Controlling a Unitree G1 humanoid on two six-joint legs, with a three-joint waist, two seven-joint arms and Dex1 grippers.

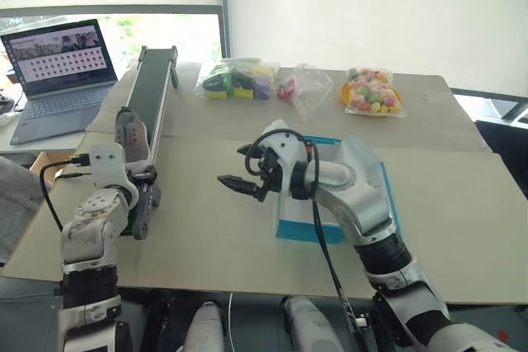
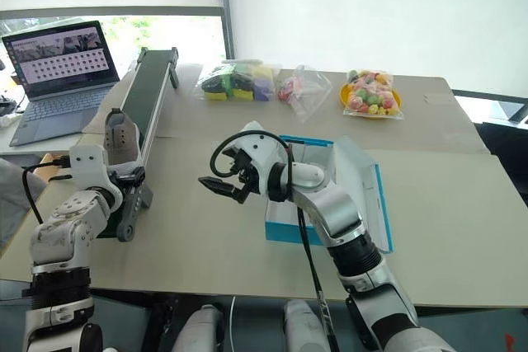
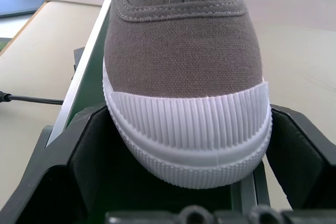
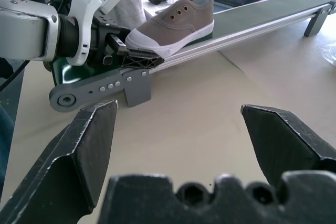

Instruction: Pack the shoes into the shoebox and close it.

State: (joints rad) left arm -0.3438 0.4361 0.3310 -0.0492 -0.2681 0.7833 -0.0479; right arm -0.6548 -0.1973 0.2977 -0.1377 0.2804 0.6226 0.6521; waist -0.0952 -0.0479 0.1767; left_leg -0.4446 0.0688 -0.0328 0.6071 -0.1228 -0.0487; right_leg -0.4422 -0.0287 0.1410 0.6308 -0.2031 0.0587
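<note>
The ribbed white toe cap point(image 3: 191, 135) is between my fingers above the green belt, so my left gripper would hold the cap if it closed now. My left gripper needs to close on it.
One grey-brown shoe point(image 3: 184, 61) with a ribbed white toe cap lies on the conveyor belt point(image 1: 153, 92) at the table's left, toe towards me. My left gripper point(image 1: 142, 179) is open, its fingers point(image 3: 299, 150) flanking the toe cap at the belt's near end. The turquoise shoebox point(image 1: 299, 233) stands open at the table's middle, its lid point(image 1: 363, 169) tilted up, partly hidden by my right arm. My right gripper point(image 1: 233, 165) hovers left of the box, open and empty, pointing towards the belt. From the right wrist the shoe point(image 4: 173, 24) and left gripper point(image 4: 123, 51) show together.
Clear bags of colourful items point(image 1: 238, 78) and a yellow plate of sweets point(image 1: 373, 92) lie along the table's far edge. A laptop point(image 1: 59, 72) sits on a side table at far left. A cable point(image 1: 49, 179) hangs by my left arm.
</note>
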